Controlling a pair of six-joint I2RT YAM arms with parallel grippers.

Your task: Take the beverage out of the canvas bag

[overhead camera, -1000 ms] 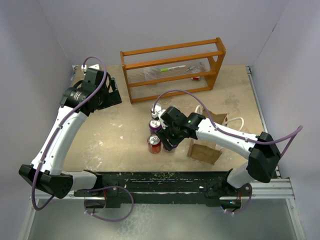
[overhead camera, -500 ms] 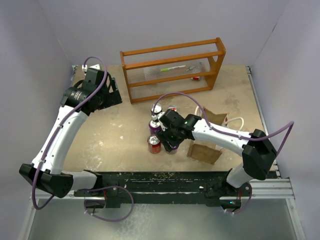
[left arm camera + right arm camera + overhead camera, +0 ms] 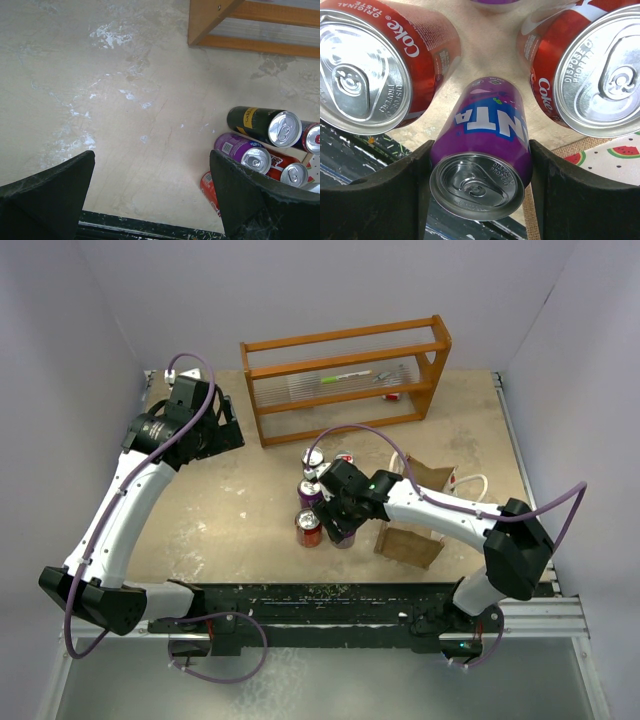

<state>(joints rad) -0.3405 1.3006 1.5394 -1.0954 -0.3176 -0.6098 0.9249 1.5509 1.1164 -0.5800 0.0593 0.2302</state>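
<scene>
I should open my right gripper, because the purple Fanta can is standing upright, low on the flat table between the Coke cans and canvas bag (image 3: 412, 536).
The beverage, a purple Fanta can (image 3: 485, 150), stands upright between my right gripper's (image 3: 479, 185) two fingers, which press on both of its sides. In the top view that gripper (image 3: 341, 523) is low over the table, just left of the canvas bag (image 3: 412, 536), a small tan tote with white handles. The can is outside the bag, and the bag's burlap edge and watermelon lining (image 3: 615, 155) show at the lower right. My left gripper (image 3: 214, 426) hangs open over bare table at the far left, its fingers (image 3: 50, 190) holding nothing.
A cluster of cans stands round the held one: two red Coke cans (image 3: 375, 60) (image 3: 590, 65), plus a purple can (image 3: 242, 152) and a black can (image 3: 260, 125). The orange wooden rack (image 3: 345, 380) stands at the back. A black rail (image 3: 320, 605) runs along the near edge.
My right arm has come down a little and settled by the cans. Its grip on the purple can looks unchanged. The left arm has not moved.
</scene>
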